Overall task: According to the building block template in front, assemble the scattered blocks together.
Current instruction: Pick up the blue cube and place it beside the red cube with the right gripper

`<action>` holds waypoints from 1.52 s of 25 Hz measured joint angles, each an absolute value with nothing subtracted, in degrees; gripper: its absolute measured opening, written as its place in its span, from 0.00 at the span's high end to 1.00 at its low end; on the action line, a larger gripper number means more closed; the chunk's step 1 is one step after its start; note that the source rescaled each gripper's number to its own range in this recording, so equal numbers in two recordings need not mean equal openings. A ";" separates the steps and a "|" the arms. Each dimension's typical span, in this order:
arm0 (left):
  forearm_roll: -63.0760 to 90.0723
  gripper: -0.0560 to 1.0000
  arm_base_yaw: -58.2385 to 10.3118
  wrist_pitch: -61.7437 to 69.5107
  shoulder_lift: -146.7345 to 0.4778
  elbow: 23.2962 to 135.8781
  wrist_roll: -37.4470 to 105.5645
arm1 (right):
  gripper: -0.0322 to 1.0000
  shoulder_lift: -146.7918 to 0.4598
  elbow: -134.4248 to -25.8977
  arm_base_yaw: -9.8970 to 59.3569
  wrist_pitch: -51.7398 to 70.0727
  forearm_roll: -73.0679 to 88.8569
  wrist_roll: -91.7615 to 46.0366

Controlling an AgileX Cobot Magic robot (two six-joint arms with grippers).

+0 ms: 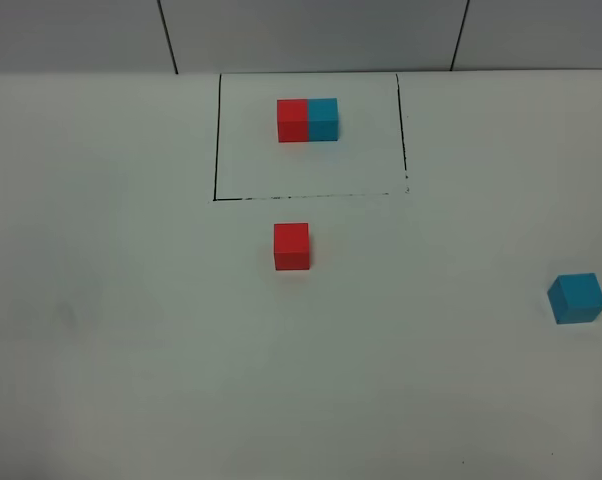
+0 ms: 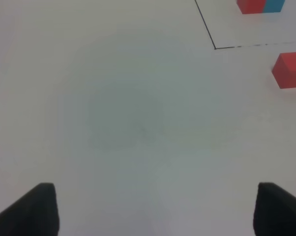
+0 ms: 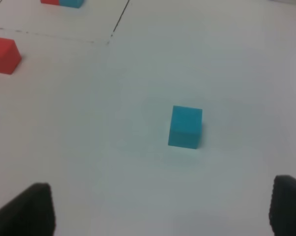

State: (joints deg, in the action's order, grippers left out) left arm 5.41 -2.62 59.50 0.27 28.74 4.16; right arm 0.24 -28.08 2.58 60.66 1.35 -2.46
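I should next grip the loose cyan-blue cube [image 1: 577,298] on its opposite sides with my right gripper. Then I can join it to the loose red cube [image 1: 291,246].
The building block template [image 1: 307,119], a red cube joined to a cyan-blue cube, sits inside a thin black drawn rectangle at the back; its edge also shows in the left wrist view [image 2: 260,5] and the right wrist view [image 3: 63,2]. The loose red cube [image 1: 291,246] stands just in front of the frame; it also shows in the left wrist view [image 2: 289,70] and the right wrist view [image 3: 3,54]. The loose cyan-blue cube [image 1: 577,298] lies far right, seen ahead of my right gripper [image 3: 158,211]. My left gripper [image 2: 153,211] and the right one are open and empty. Neither arm shows in the exterior view.
The white table [image 1: 131,330] bears the black drawn rectangle [image 1: 216,150]. A grey panelled wall [image 1: 311,30] runs behind the table's far edge.
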 joint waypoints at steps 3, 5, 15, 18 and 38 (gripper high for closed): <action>5.41 0.14 -2.62 59.50 0.27 28.74 4.16 | 0.09 0.24 -28.08 2.58 60.66 1.35 -2.46; 5.41 0.14 -2.62 59.50 0.27 28.74 4.16 | 0.09 0.24 -28.08 2.58 60.66 1.35 -2.46; 5.41 0.14 -2.62 59.50 0.27 28.74 4.16 | 0.09 -5.59 -28.39 2.58 60.36 1.35 -1.34; 5.41 0.14 -2.62 59.50 0.27 28.74 4.16 | 0.09 -19.55 -29.32 2.58 58.27 0.96 -1.20; 5.41 0.14 -2.62 59.62 0.27 28.74 4.16 | 0.09 -91.24 -48.29 -3.31 37.58 2.47 -1.81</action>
